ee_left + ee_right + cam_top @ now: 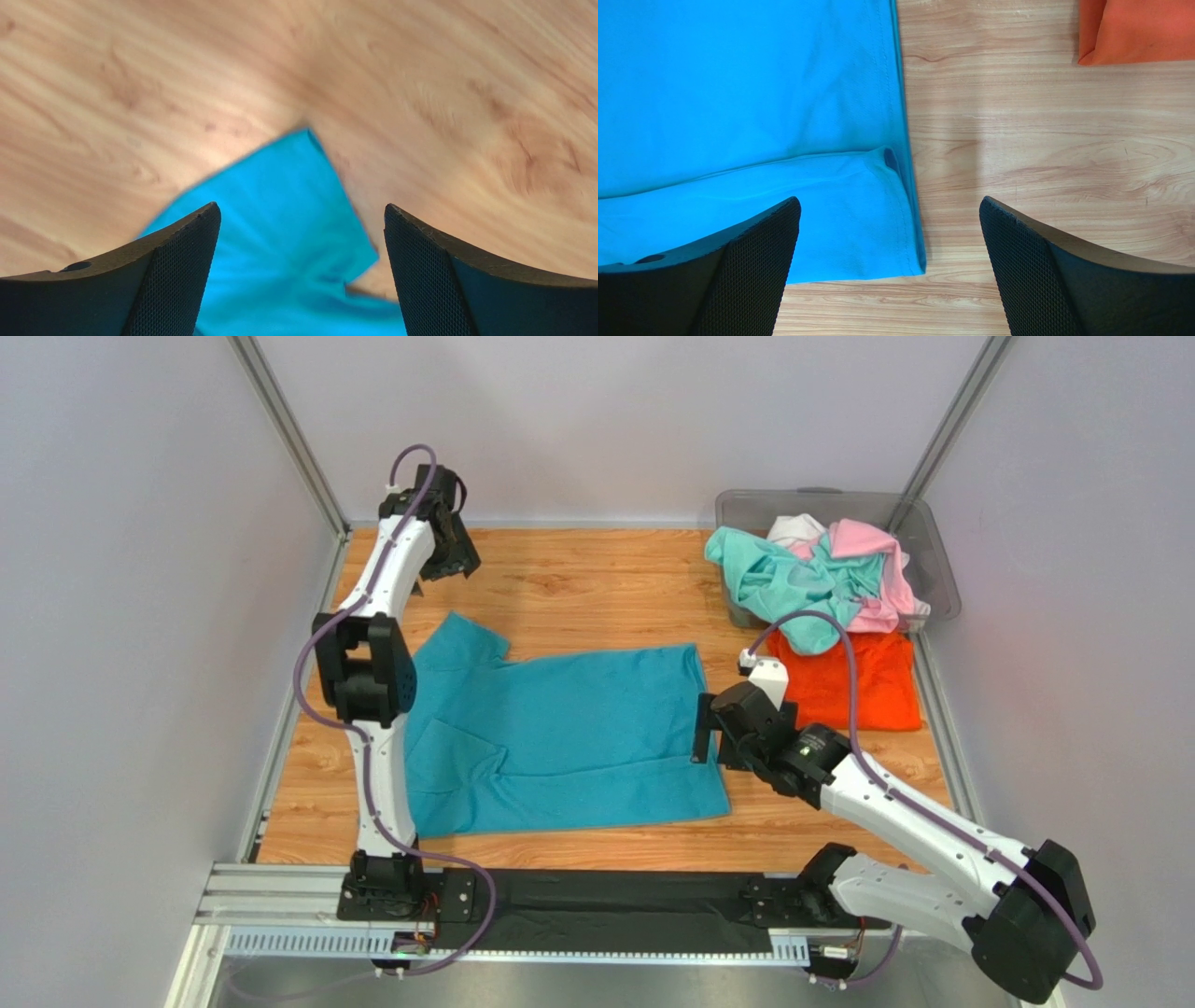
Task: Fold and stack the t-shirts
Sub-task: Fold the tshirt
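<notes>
Next, my left gripper grabs the teal-blue t-shirt by the outer corner of its far sleeve to fold that side inward over the t-shirt's body.
The teal-blue t-shirt lies spread on the wooden table, its near long edge folded over. My left gripper is open and empty, raised over the table's far left, above the shirt's far sleeve. My right gripper is open and empty, hovering at the shirt's right hem, near its front corner. An orange t-shirt lies folded at the right; its corner shows in the right wrist view. Mint-green, pink and white t-shirts are heaped in the bin.
The grey translucent bin stands at the table's far right corner. Grey walls close in the left, back and right sides. A metal rail with the arm bases runs along the near edge.
</notes>
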Controlling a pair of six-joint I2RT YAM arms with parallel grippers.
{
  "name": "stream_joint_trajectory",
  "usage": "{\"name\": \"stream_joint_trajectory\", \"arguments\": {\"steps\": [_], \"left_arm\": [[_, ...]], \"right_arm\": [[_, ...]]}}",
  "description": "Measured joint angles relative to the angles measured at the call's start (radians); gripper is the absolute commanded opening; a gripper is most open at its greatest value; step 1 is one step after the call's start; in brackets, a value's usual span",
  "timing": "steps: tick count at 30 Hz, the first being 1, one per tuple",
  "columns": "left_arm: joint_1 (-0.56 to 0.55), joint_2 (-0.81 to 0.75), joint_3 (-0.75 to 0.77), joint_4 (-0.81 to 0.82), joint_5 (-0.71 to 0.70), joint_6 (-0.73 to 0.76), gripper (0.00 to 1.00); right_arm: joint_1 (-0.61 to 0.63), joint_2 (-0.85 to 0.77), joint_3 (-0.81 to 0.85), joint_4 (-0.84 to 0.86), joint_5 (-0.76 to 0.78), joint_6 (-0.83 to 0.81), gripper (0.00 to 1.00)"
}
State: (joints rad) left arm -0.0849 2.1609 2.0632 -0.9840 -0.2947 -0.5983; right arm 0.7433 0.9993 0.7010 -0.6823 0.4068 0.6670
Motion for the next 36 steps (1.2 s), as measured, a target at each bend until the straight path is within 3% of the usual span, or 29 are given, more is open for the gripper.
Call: {"name": "stream_joint_trajectory", "arguments": {"steps": [5, 7, 9, 21, 26, 29, 36], "left_arm": [[0.002, 0.193, 0.202, -0.049, -0.027, 0.056, 0.8], [0.002, 0.223, 0.205, -0.047, -0.026, 0.072, 0.79], [0.002, 0.247, 0.205, -0.043, -0.018, 0.079, 0.7], [0.002, 0.342, 0.207, -0.018, -0.002, 0.079, 0.45], [0.002, 0.343, 0.206, -0.028, -0.008, 0.061, 0.26], [0.002, 0.343, 0.201, -0.04, -0.018, 0.044, 0.02], [0.002, 0.308, 0.138, -0.053, -0.028, 0.039, 0.0]], "right_arm": [[-0.012, -0.009, -0.032, 0.0, 0.0, -0.011, 1.0], [-0.014, -0.009, -0.035, 0.001, 0.0, -0.015, 1.0], [-0.016, -0.009, -0.036, 0.006, 0.001, -0.019, 1.0], [-0.032, -0.061, -0.067, 0.01, 0.0, -0.029, 1.0], [-0.04, -0.076, -0.073, 0.011, 0.0, -0.029, 1.0], [-0.04, -0.079, -0.081, 0.011, 0.0, -0.029, 1.0], [-0.042, -0.087, -0.081, 0.01, 0.0, -0.029, 1.0]]}}
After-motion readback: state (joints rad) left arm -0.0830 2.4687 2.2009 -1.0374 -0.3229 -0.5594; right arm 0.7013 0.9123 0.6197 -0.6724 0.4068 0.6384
